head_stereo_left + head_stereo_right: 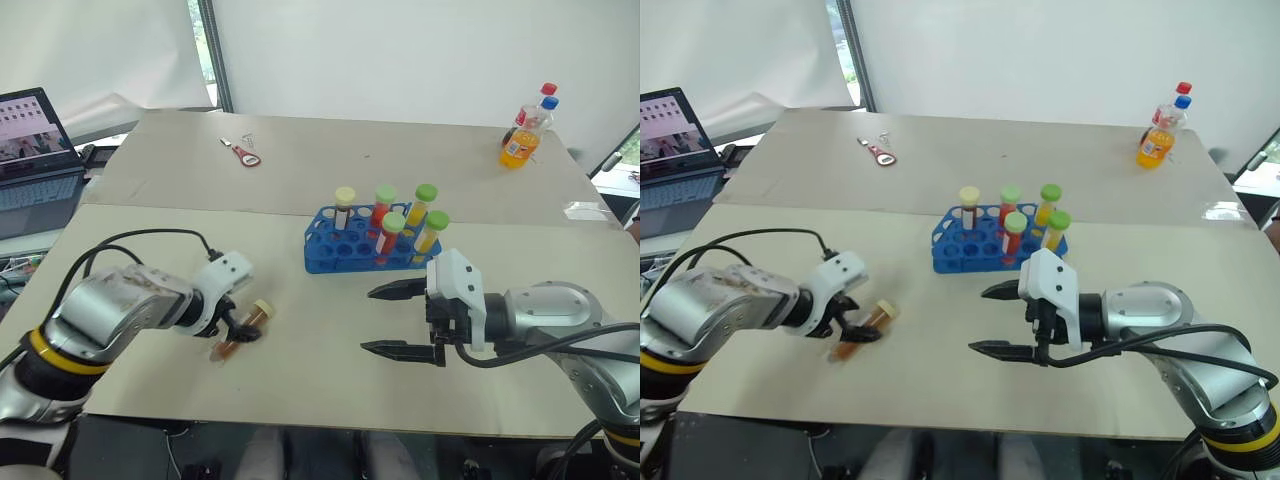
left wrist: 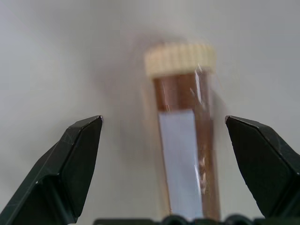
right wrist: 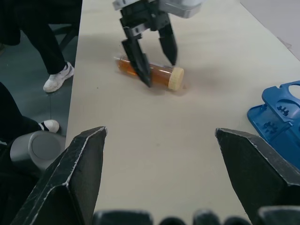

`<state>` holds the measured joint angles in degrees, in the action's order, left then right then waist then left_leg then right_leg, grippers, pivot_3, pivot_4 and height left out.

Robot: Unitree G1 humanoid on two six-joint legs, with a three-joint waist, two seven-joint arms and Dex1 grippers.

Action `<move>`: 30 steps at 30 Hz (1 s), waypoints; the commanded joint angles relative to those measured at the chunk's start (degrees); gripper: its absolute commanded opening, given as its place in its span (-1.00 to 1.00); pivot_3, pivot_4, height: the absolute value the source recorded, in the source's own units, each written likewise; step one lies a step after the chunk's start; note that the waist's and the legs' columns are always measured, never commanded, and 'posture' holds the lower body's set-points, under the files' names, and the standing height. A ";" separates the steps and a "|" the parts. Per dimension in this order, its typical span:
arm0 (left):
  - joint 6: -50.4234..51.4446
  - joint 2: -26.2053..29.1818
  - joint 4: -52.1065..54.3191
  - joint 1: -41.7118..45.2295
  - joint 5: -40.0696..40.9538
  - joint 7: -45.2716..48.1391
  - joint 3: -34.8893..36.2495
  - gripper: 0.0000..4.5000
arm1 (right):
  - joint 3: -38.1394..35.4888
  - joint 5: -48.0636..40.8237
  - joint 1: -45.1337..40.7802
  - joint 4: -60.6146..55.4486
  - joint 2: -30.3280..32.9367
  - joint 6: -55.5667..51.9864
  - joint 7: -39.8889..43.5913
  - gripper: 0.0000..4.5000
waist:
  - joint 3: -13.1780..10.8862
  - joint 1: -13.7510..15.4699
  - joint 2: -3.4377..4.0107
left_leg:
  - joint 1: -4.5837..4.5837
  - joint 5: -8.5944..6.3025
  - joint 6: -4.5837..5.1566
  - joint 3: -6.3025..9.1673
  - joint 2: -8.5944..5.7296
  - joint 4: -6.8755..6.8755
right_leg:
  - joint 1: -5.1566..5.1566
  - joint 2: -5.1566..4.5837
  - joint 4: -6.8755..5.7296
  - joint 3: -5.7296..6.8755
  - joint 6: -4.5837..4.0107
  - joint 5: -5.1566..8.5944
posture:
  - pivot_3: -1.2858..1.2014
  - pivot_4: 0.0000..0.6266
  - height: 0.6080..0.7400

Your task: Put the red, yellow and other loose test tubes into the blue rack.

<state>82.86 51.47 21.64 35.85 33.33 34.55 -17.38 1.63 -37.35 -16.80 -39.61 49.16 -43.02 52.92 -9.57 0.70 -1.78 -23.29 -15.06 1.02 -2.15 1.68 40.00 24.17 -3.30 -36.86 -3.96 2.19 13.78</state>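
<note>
My left gripper should close on the amber tube now. Its fingers reach down beside the tube, below the tube's cream cap, in the left wrist view.
An amber-brown test tube [image 1: 248,322] with a cream cap lies on its side on the table at front left. My left gripper [image 1: 236,333] points down over it, open, with one finger on each side of the tube [image 2: 185,154]; the right wrist view shows the same straddle around the tube [image 3: 161,75]. The blue rack [image 1: 330,255] stands mid-table with several capped tubes upright in it, among them a red one [image 1: 383,215] and a yellow one [image 1: 430,235]. My right gripper [image 1: 367,320] hovers open and empty in front of the rack, pointing left.
A laptop [image 1: 35,150] sits at the far left edge. An orange soda bottle and a dark cola bottle [image 1: 525,130] stand at the back right. A small red-handled tool [image 1: 246,155] lies at the back. A person's legs and white shoes [image 3: 56,77] show beside the table.
</note>
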 commanded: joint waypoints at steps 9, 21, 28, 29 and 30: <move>-0.89 2.21 2.52 -0.25 -1.06 3.79 -2.82 -0.46 | -5.32 -5.09 -0.72 -2.18 1.29 -3.38 -3.21 0.85 | 0.01 -0.19 0.01 | -0.02 0.00 0.00 0.11 0.01 -0.02 | 0.03 -0.01 0.02 -0.02 0.00 0.00 | 0.03 -0.52 1.00; -27.87 -6.51 4.30 -0.07 2.62 14.30 9.14 -0.61 | -11.41 -5.27 3.70 -3.01 5.05 -2.50 -3.63 0.85 | -0.01 0.29 -0.02 | -0.27 0.00 0.00 -0.05 -0.02 0.10 | 0.05 -0.03 0.13 0.05 0.01 0.00 | 0.03 -0.52 1.00; -49.01 -25.21 -7.32 3.05 -4.85 10.46 8.80 -0.61 | -18.48 -6.40 7.30 -5.04 6.25 -7.25 -10.70 0.85 | 0.00 -0.05 -0.03 | -0.27 0.00 0.01 0.00 -0.06 0.21 | -0.02 -0.03 0.08 0.04 0.06 -0.04 | 0.03 -0.52 1.00; -52.29 -27.81 -10.30 3.58 -6.43 9.52 8.65 -0.61 | -18.85 -6.30 7.02 -5.15 5.94 -8.04 -12.57 0.85 | 0.01 -0.18 -0.02 | -0.22 0.00 0.01 -0.02 -0.06 0.21 | -0.03 -0.03 0.06 0.01 0.05 -0.04 | 0.03 -0.52 1.00; -54.74 -30.50 -13.98 4.52 -7.67 8.08 8.95 -0.61 | -19.14 -6.00 6.88 -5.46 5.79 -8.61 -14.21 0.85 | 0.01 -0.19 -0.02 | -0.20 0.00 0.01 -0.02 -0.06 0.21 | -0.03 -0.03 0.05 -0.04 0.05 -0.04 | 0.03 -0.52 1.00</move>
<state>33.78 23.03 11.11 38.33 28.00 44.48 -9.04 -15.06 -43.47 -8.92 -43.34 55.07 -50.64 41.72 -9.56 0.51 -1.79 -23.49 -15.06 1.04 -2.17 1.61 40.21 24.14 -3.33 -36.81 -3.99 2.25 13.74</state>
